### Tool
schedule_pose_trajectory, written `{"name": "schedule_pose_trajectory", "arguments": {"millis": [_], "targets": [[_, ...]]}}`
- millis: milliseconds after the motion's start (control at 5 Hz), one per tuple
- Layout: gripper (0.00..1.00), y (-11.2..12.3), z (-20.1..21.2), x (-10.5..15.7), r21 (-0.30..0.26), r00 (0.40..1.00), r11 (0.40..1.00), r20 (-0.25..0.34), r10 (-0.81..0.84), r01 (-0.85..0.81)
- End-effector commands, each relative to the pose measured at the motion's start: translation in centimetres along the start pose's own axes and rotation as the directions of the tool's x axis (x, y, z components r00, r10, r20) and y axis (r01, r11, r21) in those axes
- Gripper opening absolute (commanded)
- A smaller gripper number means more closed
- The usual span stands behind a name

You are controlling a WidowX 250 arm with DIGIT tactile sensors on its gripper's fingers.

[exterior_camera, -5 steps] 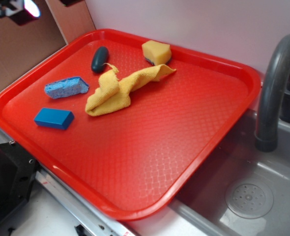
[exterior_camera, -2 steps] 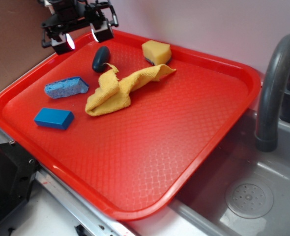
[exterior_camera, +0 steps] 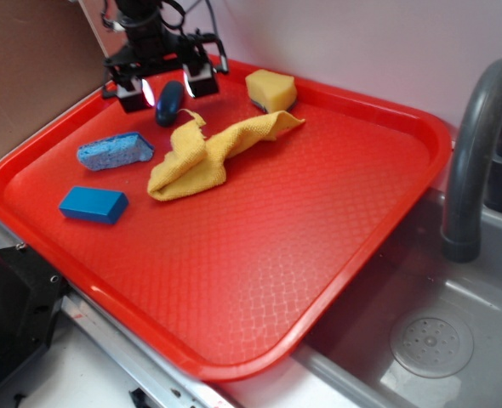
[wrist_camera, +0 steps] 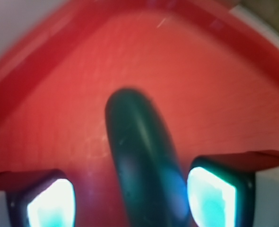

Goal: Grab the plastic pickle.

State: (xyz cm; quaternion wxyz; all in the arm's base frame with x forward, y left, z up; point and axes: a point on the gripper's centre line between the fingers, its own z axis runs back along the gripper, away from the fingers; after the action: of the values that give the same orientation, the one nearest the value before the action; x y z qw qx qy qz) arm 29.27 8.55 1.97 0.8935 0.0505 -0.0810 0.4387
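I need to close my gripper now. The dark green pickle is between my fingers, and they are level with its sides.
The plastic pickle (exterior_camera: 168, 104) is a dark green oval lying near the far left corner of the red tray (exterior_camera: 259, 255). My gripper (exterior_camera: 168, 87) is over it, open, one finger on each side. In the wrist view the pickle (wrist_camera: 142, 156) runs lengthwise between the two glowing pads (wrist_camera: 52, 203). There is red tray showing between the left pad and the pickle; the right pad is close to it. The jaws stand wide apart and are not closed on it.
A yellow cloth (exterior_camera: 202, 155) lies just in front of the pickle. A light-blue sponge (exterior_camera: 115, 151) and a blue block (exterior_camera: 94, 205) sit at the left, a yellow sponge (exterior_camera: 270, 90) at the back. A grey faucet (exterior_camera: 476, 153) and sink (exterior_camera: 430, 344) are on the right.
The gripper came in from the upper left and moved right and down, from beside the pickle to straddling it. The pickle and other objects have not moved.
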Motion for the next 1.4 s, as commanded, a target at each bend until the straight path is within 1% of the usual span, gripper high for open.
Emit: {"name": "schedule_pose_trajectory", "arguments": {"millis": [0, 200, 400, 600, 800, 1000, 1200], "targets": [[0.0, 0.6, 0.1, 1.3, -0.043, 0.997, 0.997, 0.035, 0.066, -0.064], [0.0, 0.9, 0.0, 1.1, -0.052, 0.998, 0.997, 0.021, 0.065, -0.064], [0.0, 1.0, 0.1, 1.1, -0.049, 0.998, 0.997, 0.013, 0.062, -0.061], [0.0, 0.5, 4.7, 0.7, -0.093, 0.975, 0.989, -0.182, -0.131, 0.115], [0.0, -0.4, 10.2, -1.7, -0.118, 0.915, 0.928, -0.162, -0.37, 0.355], [0.0, -1.8, 15.6, -4.1, -0.143, 0.838, 0.834, -0.042, -0.543, 0.533], [0.0, -1.6, 21.3, -6.3, -0.233, 0.81, 0.787, 0.008, -0.586, 0.571]]}}
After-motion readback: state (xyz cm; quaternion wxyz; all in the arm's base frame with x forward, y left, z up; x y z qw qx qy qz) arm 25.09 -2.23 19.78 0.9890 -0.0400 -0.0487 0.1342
